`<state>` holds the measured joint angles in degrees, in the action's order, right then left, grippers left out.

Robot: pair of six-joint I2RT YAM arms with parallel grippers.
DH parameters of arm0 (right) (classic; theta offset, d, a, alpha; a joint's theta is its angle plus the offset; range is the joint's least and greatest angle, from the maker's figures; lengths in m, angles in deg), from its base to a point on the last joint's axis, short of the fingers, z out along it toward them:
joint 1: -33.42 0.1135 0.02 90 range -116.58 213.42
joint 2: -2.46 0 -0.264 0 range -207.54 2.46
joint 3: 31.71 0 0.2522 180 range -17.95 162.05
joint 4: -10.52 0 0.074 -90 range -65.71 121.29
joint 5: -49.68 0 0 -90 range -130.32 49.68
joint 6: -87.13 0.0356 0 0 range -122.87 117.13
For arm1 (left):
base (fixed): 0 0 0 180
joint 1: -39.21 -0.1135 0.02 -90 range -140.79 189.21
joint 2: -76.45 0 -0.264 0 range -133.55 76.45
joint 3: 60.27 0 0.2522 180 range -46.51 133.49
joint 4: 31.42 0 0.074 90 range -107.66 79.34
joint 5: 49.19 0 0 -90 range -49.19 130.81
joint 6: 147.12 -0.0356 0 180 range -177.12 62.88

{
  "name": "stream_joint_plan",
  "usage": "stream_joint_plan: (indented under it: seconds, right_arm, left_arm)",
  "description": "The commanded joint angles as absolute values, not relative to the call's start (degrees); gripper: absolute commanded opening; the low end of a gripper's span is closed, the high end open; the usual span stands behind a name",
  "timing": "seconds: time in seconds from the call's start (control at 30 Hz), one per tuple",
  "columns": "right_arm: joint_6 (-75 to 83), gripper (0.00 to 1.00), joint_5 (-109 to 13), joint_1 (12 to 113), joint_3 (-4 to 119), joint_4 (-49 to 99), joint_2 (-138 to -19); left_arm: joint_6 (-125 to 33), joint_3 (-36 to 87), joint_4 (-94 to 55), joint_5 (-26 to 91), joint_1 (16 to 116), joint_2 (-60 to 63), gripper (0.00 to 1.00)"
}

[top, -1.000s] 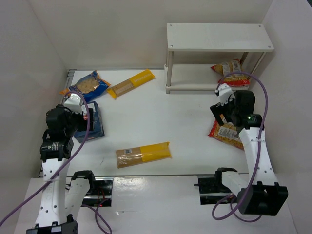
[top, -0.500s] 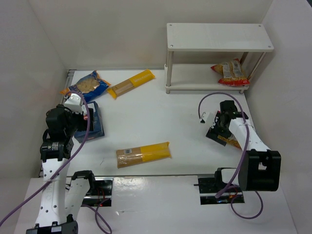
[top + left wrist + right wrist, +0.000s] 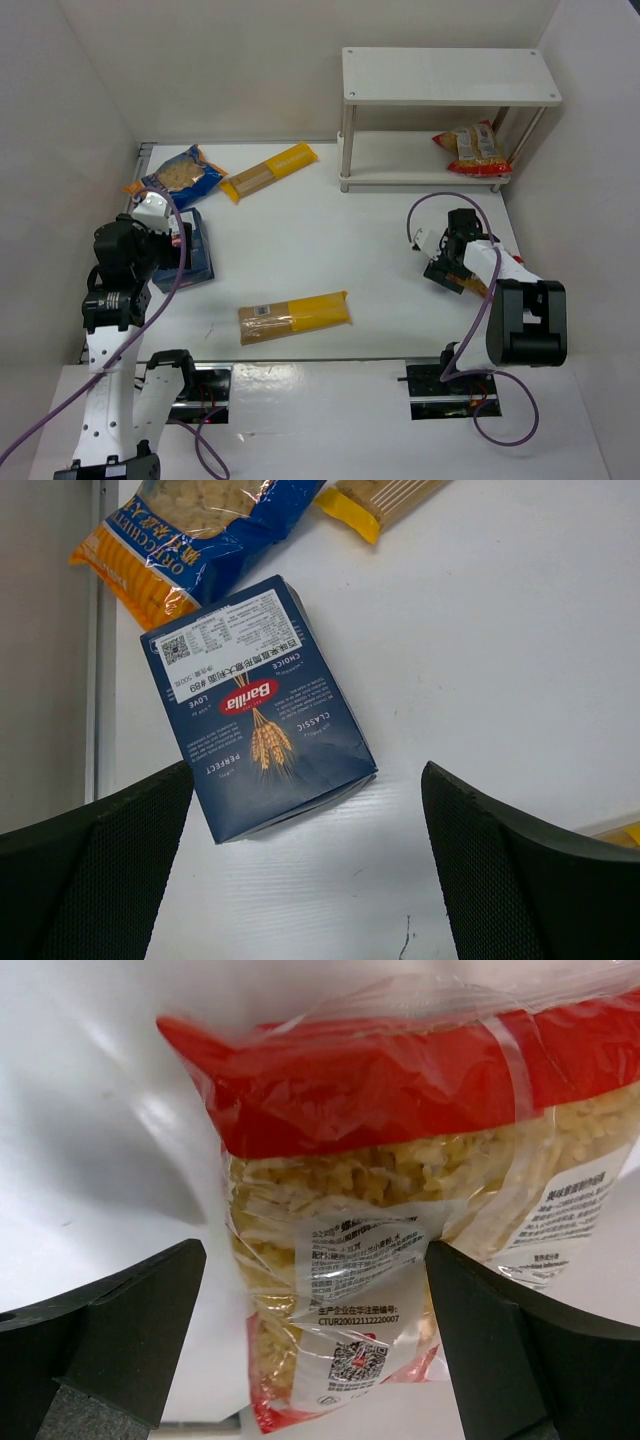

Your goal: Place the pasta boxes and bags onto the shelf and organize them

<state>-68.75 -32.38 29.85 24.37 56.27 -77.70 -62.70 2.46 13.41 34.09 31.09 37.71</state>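
Observation:
Next, the right gripper pinches the pasta bag point(image 3: 390, 1160) across its label point(image 3: 358, 1285), leaving the red end free, to place the bag onto the shelf.
A red-and-yellow crinkly pasta bag point(image 3: 390, 1160) lies on the table at the right, its printed label up. My right gripper point(image 3: 320, 1350) is low over it, open, and the bag's label end lies between the fingers. In the top view that gripper point(image 3: 448, 263) hides most of the bag. My left gripper point(image 3: 310, 880) hovers open just short of the dark blue box point(image 3: 260, 710), holding nothing. The white shelf point(image 3: 450, 88) stands at the back right with another red-and-yellow bag point(image 3: 474, 148) on its lower board.
A blue-and-orange windowed bag point(image 3: 178, 175) and a yellow spaghetti pack point(image 3: 270, 170) lie at the back left. A second spaghetti pack point(image 3: 295, 315) lies near the front middle. Walls close in the left, back and right sides.
My right arm has come away from the shelf and dropped low onto the bag on the table. The left arm and the other packs have not moved.

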Motion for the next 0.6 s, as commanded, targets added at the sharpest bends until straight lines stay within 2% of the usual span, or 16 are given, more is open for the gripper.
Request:
stream_joint_plan:
  seconds: [0.0,0.23,0.27,0.33,0.37,0.4,0.43,0.47,0.57]
  right_arm:
    - [-68.8,1.0,-30.0,28.6,22.5,47.6,-78.5]
    - [-68.8,1.0,-28.7,28.1,20.6,42.0,-81.9]
    - [-67.5,0.94,-28.7,28.1,20.6,41.2,-83.1]
    - [-66.3,0.77,-28.7,28.1,23.2,41.2,-87.0]
    - [-65.5,0.6,-29.4,28.1,24.2,41.2,-88.0]
    - [-65.0,0.23,-29.4,28.1,25.1,42.1,-88.7]
    - [-64.1,0.09,-29.4,28.1,25.7,42.7,-89.3]
    - [-63.6,0.0,-28.8,28.8,25.7,42.7,-89.3]
    - [-62.9,0.0,-29.3,30.7,25.1,44.5,-85.6]
  left_arm:
    - [-63.6,2.4,11.8,33.0,30.7,38.3,1.0]
    - [-63.6,2.4,11.8,33.0,30.7,37.8,1.0]
    - [-63.6,2.4,11.8,33.0,30.7,37.3,1.0]
    - [-63.6,2.4,11.8,33.0,30.7,37.2,1.0]
    - [-63.6,2.4,11.8,33.0,30.7,37.2,1.0]
    - [-63.6,2.4,11.8,33.0,30.7,37.2,1.0]
    - [-63.6,2.4,11.8,33.0,30.7,37.2,1.0]
    - [-63.6,2.4,11.8,33.0,30.7,37.2,1.0]
    - [-63.6,2.4,11.8,33.0,30.7,37.2,1.0]
